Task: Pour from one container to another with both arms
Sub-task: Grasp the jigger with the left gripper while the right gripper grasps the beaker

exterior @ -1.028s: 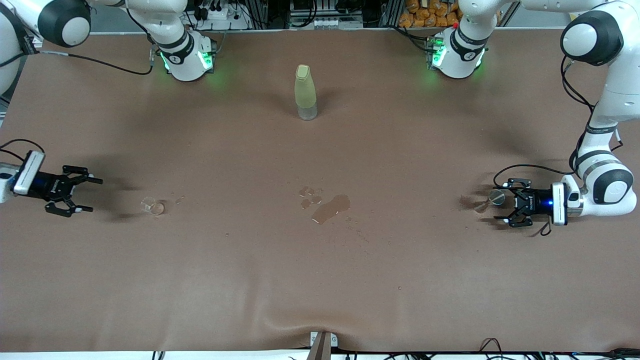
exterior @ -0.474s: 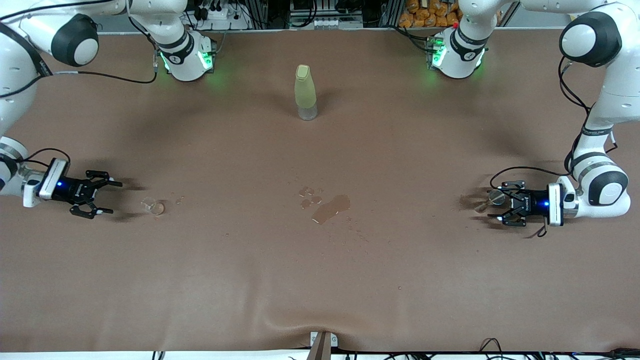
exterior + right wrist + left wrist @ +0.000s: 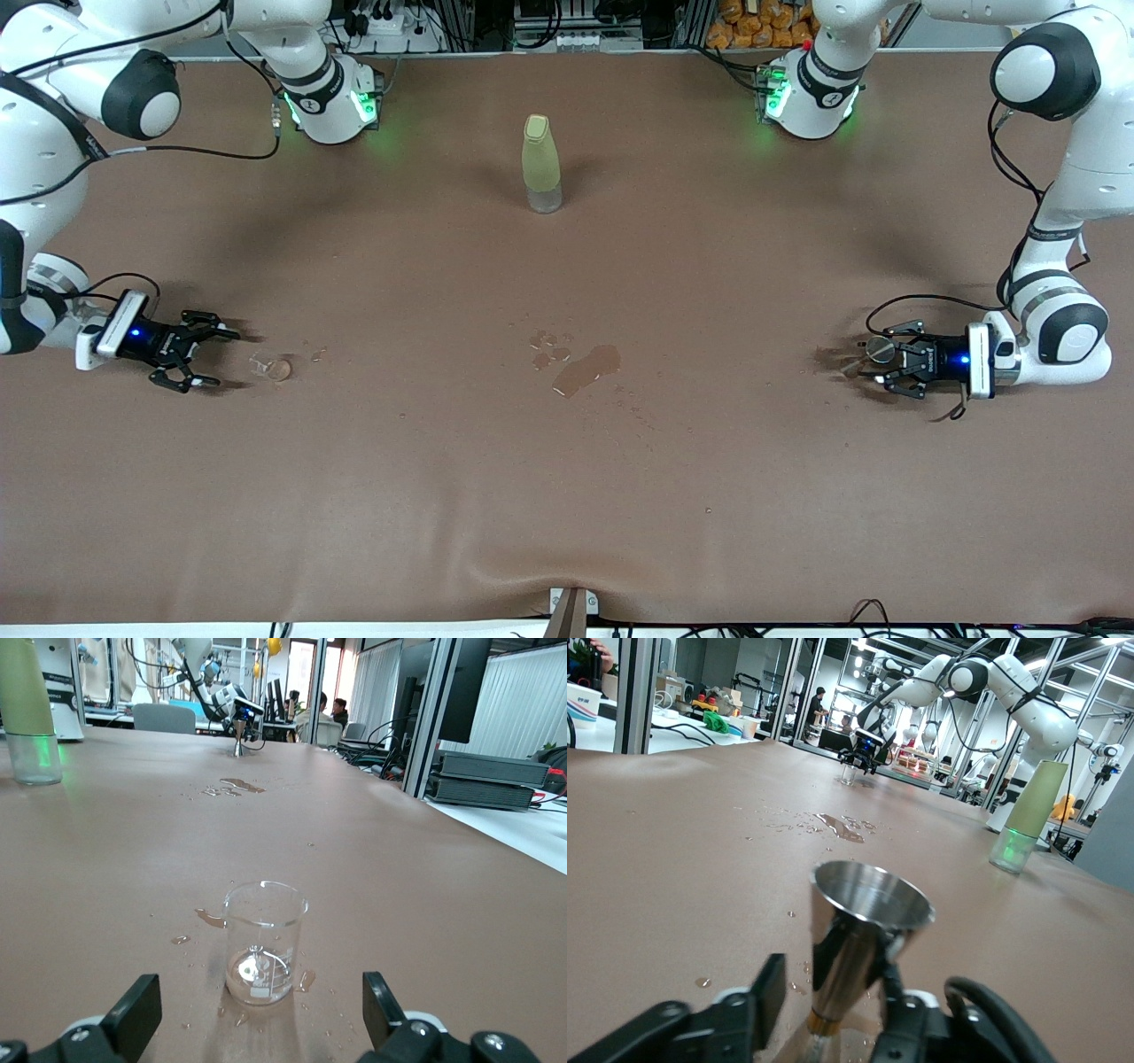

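The glass beaker's side (image 3: 262,955) is the part my right gripper will grab next, to keep the beaker's open rim (image 3: 266,901) free for the pour.
A small clear glass beaker (image 3: 270,365) (image 3: 263,943) stands on the brown table toward the right arm's end, with a little liquid in its bottom. My right gripper (image 3: 221,359) (image 3: 257,1019) is open, low over the table, and the beaker stands just ahead of its fingertips (image 3: 133,1014). A flared steel measuring cup (image 3: 879,347) (image 3: 859,939) stands toward the left arm's end. My left gripper (image 3: 873,359) (image 3: 830,992) is open around it. One finger (image 3: 890,997) is against the cup and the other (image 3: 769,992) stands a little apart.
A tall yellow-green bottle (image 3: 541,164) (image 3: 1028,815) (image 3: 27,709) with a clear base stands mid-table near the bases. A brown puddle (image 3: 585,368) and scattered drops wet the table's middle. More drops lie round the beaker.
My right gripper has come down and moved along the table toward the beaker. My left gripper has sunk a little and its fingers have drawn in round the steel cup.
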{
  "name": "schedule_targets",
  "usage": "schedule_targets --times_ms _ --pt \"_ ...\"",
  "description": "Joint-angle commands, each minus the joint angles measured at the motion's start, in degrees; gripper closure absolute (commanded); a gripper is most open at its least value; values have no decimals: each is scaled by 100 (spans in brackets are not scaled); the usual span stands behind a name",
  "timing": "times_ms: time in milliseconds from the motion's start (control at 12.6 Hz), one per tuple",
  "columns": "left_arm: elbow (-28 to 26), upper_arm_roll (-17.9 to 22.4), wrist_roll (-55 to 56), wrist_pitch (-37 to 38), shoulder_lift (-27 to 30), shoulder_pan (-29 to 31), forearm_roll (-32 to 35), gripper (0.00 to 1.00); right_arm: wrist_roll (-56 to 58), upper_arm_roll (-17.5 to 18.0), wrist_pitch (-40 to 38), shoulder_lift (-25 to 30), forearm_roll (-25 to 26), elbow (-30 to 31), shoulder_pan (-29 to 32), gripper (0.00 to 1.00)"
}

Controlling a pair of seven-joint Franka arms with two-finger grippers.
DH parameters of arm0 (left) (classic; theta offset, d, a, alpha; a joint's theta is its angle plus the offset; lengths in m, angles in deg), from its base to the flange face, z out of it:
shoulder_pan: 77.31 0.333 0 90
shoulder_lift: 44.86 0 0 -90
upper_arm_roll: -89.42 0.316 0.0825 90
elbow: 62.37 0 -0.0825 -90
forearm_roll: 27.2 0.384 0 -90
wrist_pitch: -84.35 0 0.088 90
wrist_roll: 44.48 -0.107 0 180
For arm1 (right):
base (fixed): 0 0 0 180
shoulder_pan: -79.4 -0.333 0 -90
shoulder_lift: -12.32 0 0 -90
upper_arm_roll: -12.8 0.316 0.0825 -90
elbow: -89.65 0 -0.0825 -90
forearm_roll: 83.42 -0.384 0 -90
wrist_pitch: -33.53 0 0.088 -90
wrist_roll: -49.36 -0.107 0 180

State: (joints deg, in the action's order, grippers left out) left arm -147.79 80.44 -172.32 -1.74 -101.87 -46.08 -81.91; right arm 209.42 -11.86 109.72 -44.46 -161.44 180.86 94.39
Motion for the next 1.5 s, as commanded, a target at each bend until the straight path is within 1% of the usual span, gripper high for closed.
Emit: schedule_targets --times_ms 0,158,474,633,791,949,1028,1186,1423 --pt "-45 -16 -240 127 -13 41 -119 78 1151 145 -114 -211 -125 -59 136 0" --pt "-46 -25 -232 154 14 50 -128 100 1343 242 -96 -299 -134 -76 136 0" --pt "33 -34 -170 180 67 32 -146 100 1598 383 -44 -413 -152 -85 136 0" --pt "200 -112 -214 163 154 -3 -216 100 1721 445 -26 -466 -317 -85 128 0" --pt "183 -218 -223 101 190 -12 -408 100 1818 471 0 -527 -345 -76 75 0" --pt "165 -262 -223 66 163 -73 -602 100 1827 655 158 -545 -345 -68 75 0" --pt "174 -271 -223 66 198 -117 -611 100 1862 691 220 -554 -345 -68 75 0" --pt "174 -419 -223 66 251 -126 -647 100 1863 787 247 -563 -354 -59 66 0" --pt "183 -482 -380 -223 269 -336 -699 100 1863 954 352 -572 -354 -50 40 0"
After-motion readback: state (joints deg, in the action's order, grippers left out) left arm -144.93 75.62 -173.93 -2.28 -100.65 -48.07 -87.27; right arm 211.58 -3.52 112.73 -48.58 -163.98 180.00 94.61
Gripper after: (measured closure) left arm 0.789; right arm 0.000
